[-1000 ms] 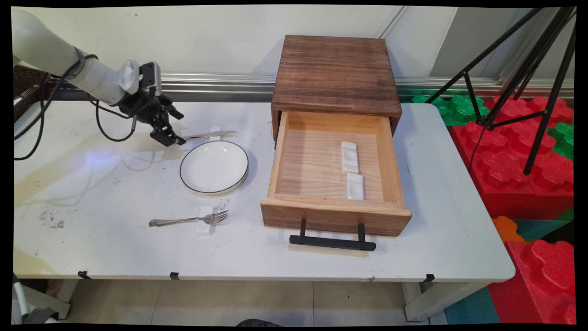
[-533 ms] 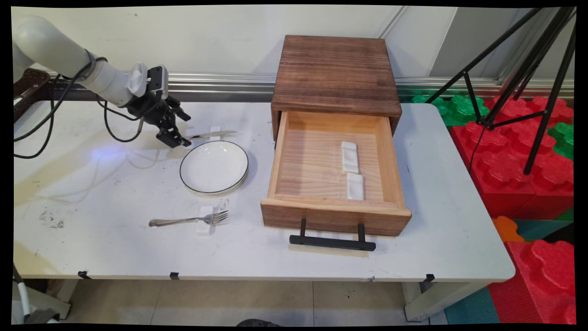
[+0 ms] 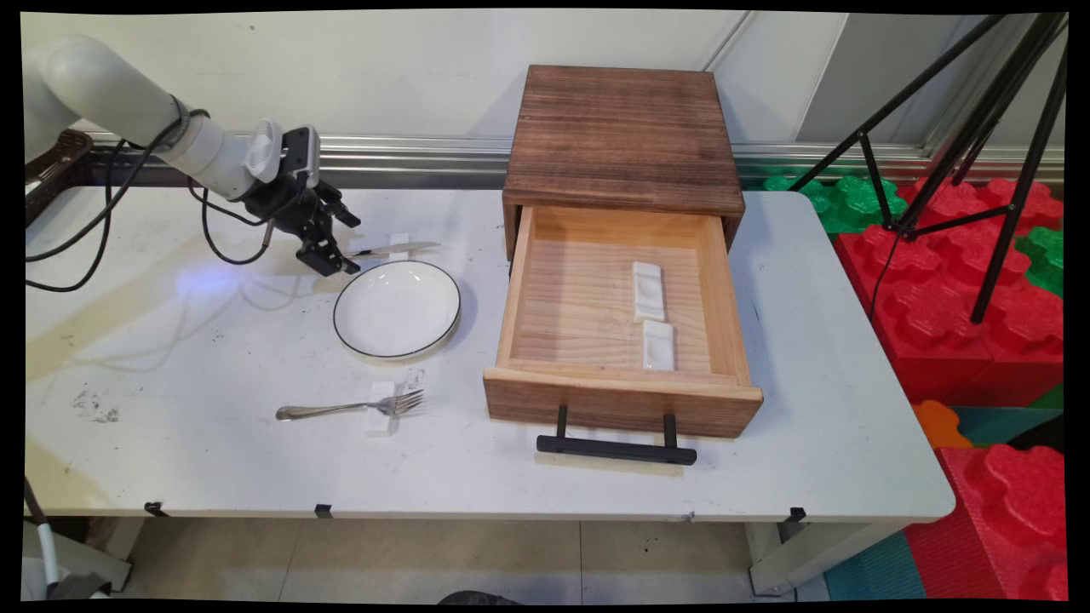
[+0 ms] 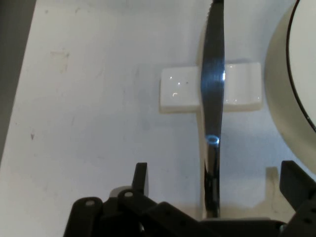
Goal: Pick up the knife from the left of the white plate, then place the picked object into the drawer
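Note:
My gripper is going to take the table knife by its handle (image 4: 212, 185) next. Then I will move the knife from its white rest into the open drawer.
A table knife (image 3: 393, 249) lies behind the white black-rimmed plate (image 3: 397, 308), its blade resting on a small white cutlery rest (image 3: 398, 241). My gripper (image 3: 335, 265) hangs low over the knife's handle end, left of the plate. In the hand view the gripper (image 4: 217, 175) is open. Its fingers (image 4: 140, 178) stand well apart on either side of the knife (image 4: 213, 89). The blade runs away across the rest (image 4: 180, 90), and the plate's rim (image 4: 291, 74) shows at the right. The handle tip is hidden by the linkage.
A fork (image 3: 349, 408) lies on a second white rest (image 3: 380, 409) near the front. The wooden cabinet (image 3: 623, 136) has its drawer (image 3: 622, 400) pulled out, with two white rests (image 3: 648, 291) (image 3: 658, 345) inside. A black tripod (image 3: 954, 128) and foam blocks (image 3: 962, 281) stand at the right.
My gripper has moved to the right along the back of the table, closing in on the knife's handle. The knife, plate and fork have not moved.

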Controlling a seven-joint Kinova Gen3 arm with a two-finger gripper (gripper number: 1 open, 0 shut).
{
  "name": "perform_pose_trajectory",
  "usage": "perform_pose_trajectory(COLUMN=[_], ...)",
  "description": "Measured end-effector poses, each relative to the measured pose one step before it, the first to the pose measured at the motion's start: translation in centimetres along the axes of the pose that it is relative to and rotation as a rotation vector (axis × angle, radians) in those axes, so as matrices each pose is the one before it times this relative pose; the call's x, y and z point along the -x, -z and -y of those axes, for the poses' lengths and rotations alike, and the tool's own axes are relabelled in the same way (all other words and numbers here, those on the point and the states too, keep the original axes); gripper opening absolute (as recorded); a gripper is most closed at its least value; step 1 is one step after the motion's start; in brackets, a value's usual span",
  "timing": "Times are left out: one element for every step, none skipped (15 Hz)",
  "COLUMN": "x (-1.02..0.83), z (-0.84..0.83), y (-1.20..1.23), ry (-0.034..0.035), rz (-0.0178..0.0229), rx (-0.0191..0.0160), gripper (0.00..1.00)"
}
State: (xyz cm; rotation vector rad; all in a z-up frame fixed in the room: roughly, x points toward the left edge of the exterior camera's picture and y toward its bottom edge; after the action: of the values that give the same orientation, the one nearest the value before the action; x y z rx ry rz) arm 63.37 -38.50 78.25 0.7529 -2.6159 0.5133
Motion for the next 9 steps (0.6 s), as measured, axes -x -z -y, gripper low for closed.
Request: perform_pose_trajectory(x=[-0.021,-0.009,0.029,0.016,0.02,0.008,0.038,0.033,0.06], z=[0.081,0.057,0.069,0.052,0.066,0.059,0.027,0.007,-0.013], y=[-0.201,-0.123,-0.115,-0.067,-0.083,-0.096,-0.086,-0.067,-0.07], ry=[-0.00139,-0.00033,0.00028,0.00018,0.00046,0.00019,0.00031,0.00023,0.00047], rz=[0.00014,0.00033,0.00079,0.00055,0.00062,0.00077,0.00168,0.00167,0.00241], rx=[0.00254,0.00141,0.00129,0.00077,0.00114,0.00173,0.00233,0.00223,0.00277], gripper=[1.0,1.0,0.0,0.0,0.0,0.0,0.0,0.0,0.0])
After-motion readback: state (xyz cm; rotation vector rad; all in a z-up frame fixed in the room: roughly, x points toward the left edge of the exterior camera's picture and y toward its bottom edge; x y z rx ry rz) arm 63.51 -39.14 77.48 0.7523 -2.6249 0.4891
